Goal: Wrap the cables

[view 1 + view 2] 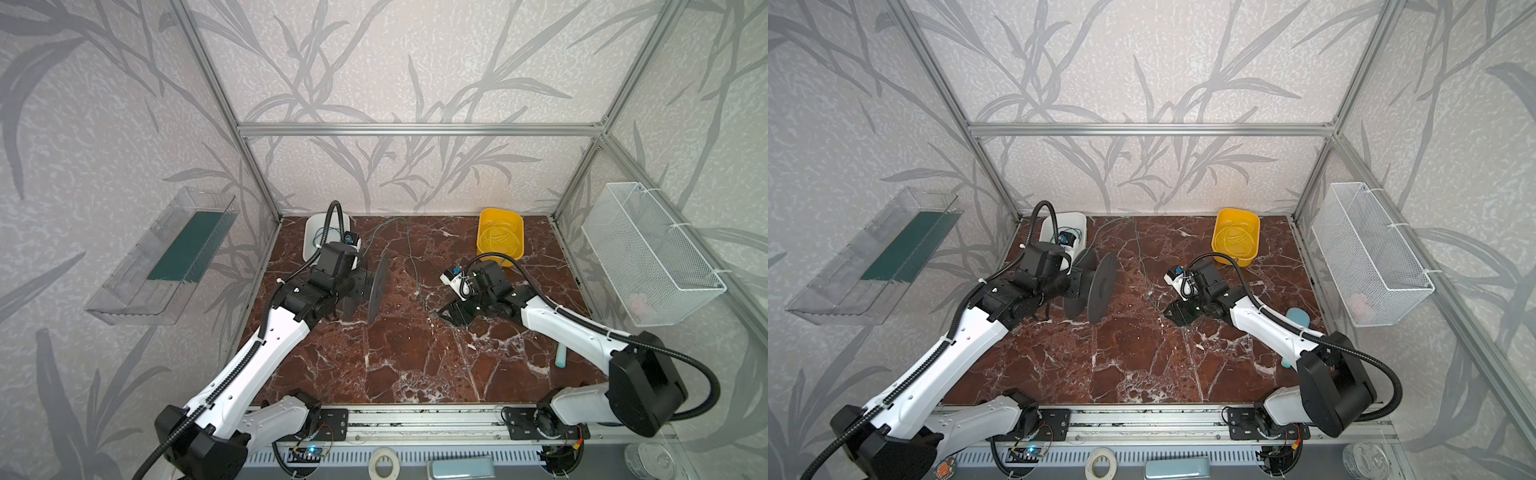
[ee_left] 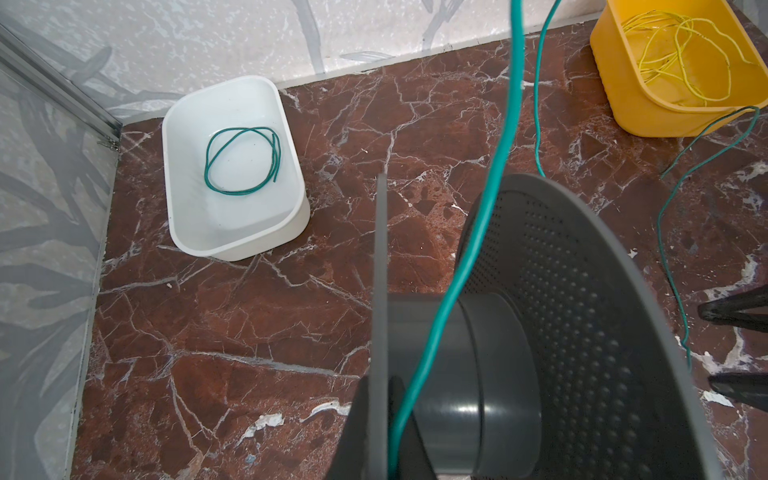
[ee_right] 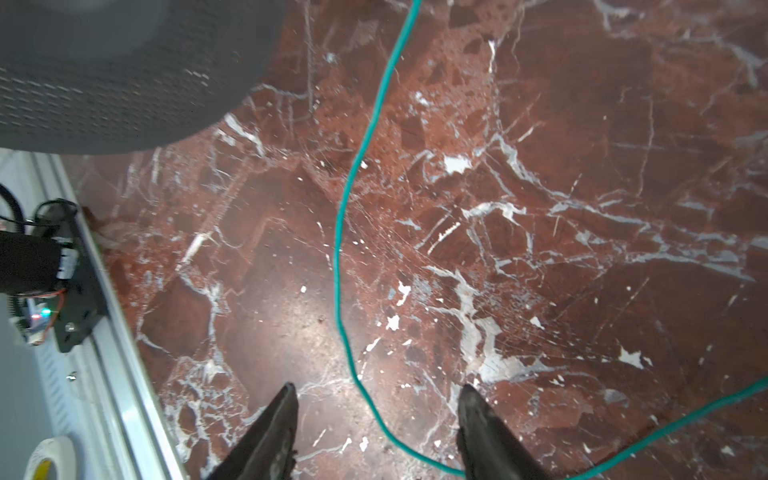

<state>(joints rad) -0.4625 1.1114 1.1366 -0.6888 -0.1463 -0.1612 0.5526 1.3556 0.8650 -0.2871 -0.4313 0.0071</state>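
I am not ready to close yet, as the cable (image 3: 387,430) runs between both fingers but under one of them, so my right gripper should first lower to the cable, then close on it.
A thin green cable (image 1: 411,257) runs from the back edge of the marble table down to my right gripper in both top views. My left gripper (image 2: 379,380) is shut on the thin near flange of a dark grey spool (image 2: 540,332), held on edge above the table (image 1: 376,286). The cable (image 2: 505,137) crosses the spool's hub and passes down between the flange and one finger. My right gripper (image 3: 377,388) stands open low over the table, its fingers on either side of the cable (image 3: 345,199), not touching it. Another green cable (image 2: 243,160) lies coiled in a white bin (image 2: 241,237).
A yellow bin (image 1: 482,232) at the back right holds yellow wires (image 2: 681,54). The white bin (image 1: 309,237) stands at the back left behind my left wrist. A wire basket (image 1: 652,249) hangs on the right wall, a clear tray (image 1: 162,253) on the left. A light blue object (image 1: 561,357) lies by the right arm.
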